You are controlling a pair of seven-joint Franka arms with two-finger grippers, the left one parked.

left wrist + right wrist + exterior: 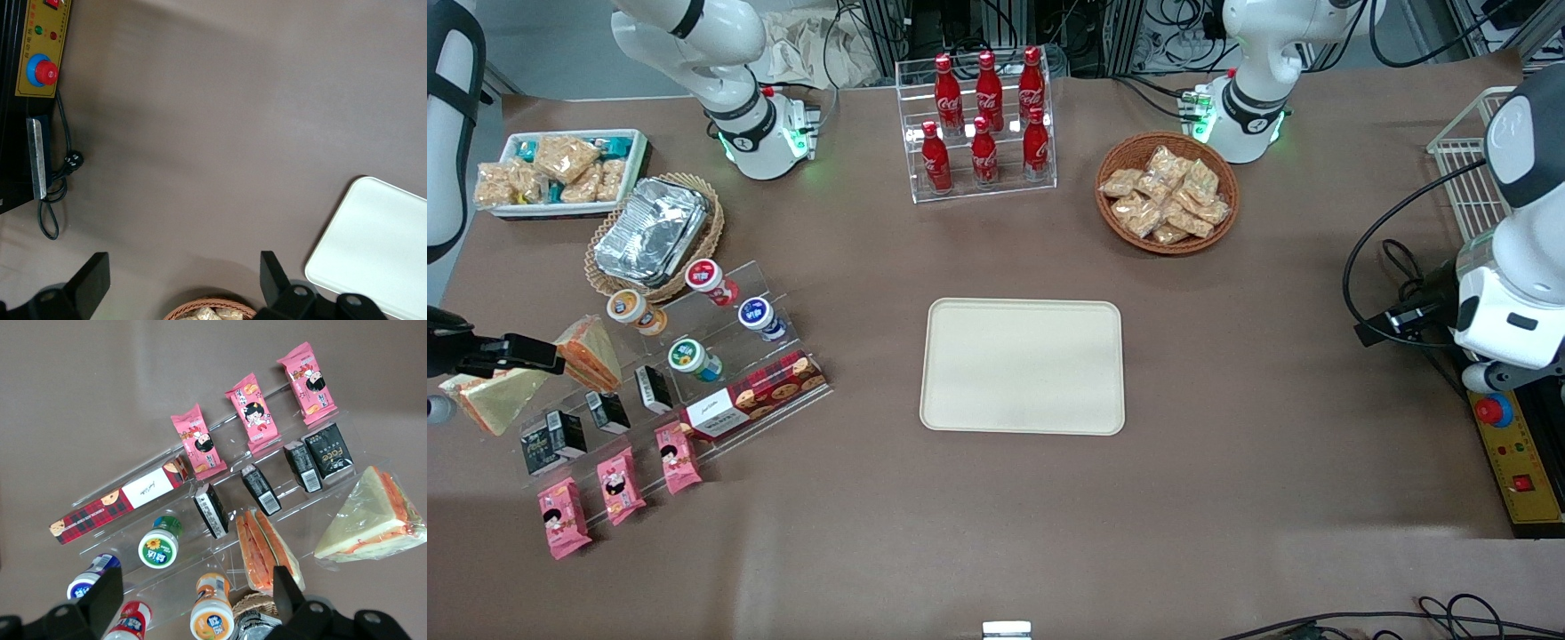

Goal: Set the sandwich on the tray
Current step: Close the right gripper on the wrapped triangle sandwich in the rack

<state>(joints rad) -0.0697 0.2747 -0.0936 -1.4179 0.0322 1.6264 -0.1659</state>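
The sandwich's sides slope to a corner, so my right gripper will grip its opposite flat bread sides next.
The sandwich is a pale bread wedge in clear wrap with red-orange filling. It lies on the acrylic rack, at the end by the working arm, and also shows in the right wrist view. A smaller orange-striped wedge leans on the rack close by, also seen from the right wrist. My right gripper hovers open and empty above the rack's edge, between the two wedges; from the wrist it is over the yogurt bottles. The cream tray lies bare mid-table and its corner shows in the left wrist view.
The stepped acrylic rack holds yogurt bottles, black cartons, a cookie box and pink snack packets. A foil container in a wicker basket, a white snack bin, a cola rack and a snack basket stand farther from the camera.
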